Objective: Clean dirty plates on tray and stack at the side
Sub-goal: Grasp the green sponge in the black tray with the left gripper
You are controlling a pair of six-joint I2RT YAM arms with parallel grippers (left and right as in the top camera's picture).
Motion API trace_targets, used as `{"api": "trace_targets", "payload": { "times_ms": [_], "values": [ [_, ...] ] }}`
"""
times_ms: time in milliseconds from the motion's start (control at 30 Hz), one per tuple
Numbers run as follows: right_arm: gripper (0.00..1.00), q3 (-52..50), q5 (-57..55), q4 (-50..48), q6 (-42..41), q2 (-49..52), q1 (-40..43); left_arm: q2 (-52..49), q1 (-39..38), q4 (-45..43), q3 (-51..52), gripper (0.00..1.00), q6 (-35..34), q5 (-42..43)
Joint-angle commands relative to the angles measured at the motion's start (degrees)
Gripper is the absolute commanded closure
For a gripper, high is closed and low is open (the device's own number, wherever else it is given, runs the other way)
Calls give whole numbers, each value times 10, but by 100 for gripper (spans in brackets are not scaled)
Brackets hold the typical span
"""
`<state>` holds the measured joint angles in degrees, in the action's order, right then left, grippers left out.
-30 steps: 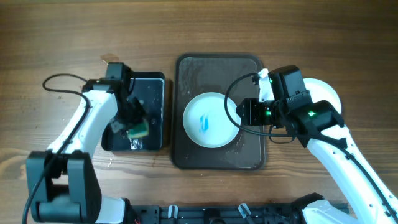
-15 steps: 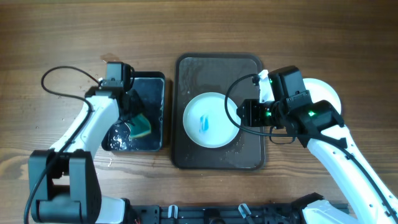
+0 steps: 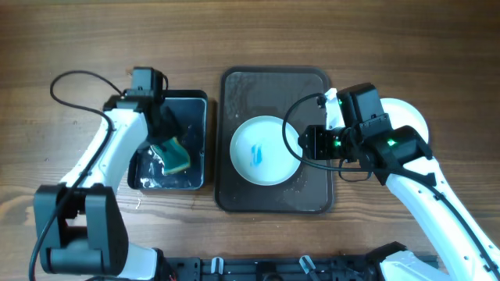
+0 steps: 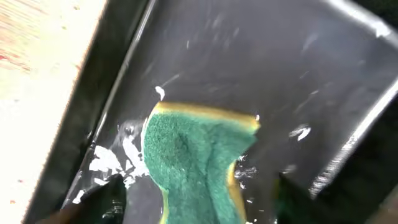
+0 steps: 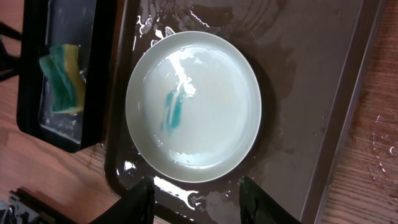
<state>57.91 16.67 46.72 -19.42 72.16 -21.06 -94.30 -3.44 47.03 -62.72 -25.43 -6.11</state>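
Note:
My right gripper will grab the smeared plate's edge (image 3: pixel 298 153) (image 5: pixel 257 112) away from the black tray next, so the plate's top side stays open to clean and stack.
One white plate (image 3: pixel 269 168) with a teal smear at its centre lies on the wet brown tray (image 3: pixel 273 84); the right wrist view shows the plate (image 5: pixel 211 106) and the tray (image 5: pixel 311 93) from above. My right gripper (image 5: pixel 200 200) hovers open at the plate's near edge, holding nothing. A green and yellow sponge (image 4: pixel 196 162) lies in the wet black tray (image 3: pixel 195 105). My left gripper (image 4: pixel 199 198) is open above the sponge, a fingertip on each side with a gap to it. Another white plate (image 3: pixel 412 115) lies on the table to the right, partly under my right arm.
The black tray stands just left of the brown tray, with water and foam in it (image 4: pixel 109 163). Bare wooden table (image 3: pixel 70 47) surrounds both trays. Cables loop off both arms.
My left gripper has opened and let go of the sponge, which now lies flat in the black tray. The right arm and the plate have not moved.

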Motion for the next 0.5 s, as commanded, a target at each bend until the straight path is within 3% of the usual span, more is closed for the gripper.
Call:
{"api": "trace_targets", "payload": {
  "times_ms": [0, 100, 133, 233, 267, 300, 333, 467],
  "values": [
    [56, 9, -1, 1, -3, 8, 1, 15, -2, 33, -9, 3, 10, 40],
    [55, 9, -1, 2, -3, 8, 1, 14, -2, 28, 24, 22, 10, 56],
    [55, 9, -1, 2, -3, 8, 1, 13, -2, 7, 47, 34, 10, 56],
    [55, 9, -1, 5, -3, 8, 1, 12, -2, -66, 114, 50, 10, 54],
    [55, 9, -1, 5, -3, 8, 1, 12, -2, -89, 131, 60, 10, 54],
    [55, 9, -1, 5, -3, 8, 1, 12, -2, -110, 146, 84, 10, 54],
    [53, 9, -2, 5, -3, 8, 1, 12, -2, -117, 150, 96, 10, 54],
    [51, 3, -26, 5, -15, 11, 1, 12, -2, -108, 142, 96, 10, 54]
  ]
}}
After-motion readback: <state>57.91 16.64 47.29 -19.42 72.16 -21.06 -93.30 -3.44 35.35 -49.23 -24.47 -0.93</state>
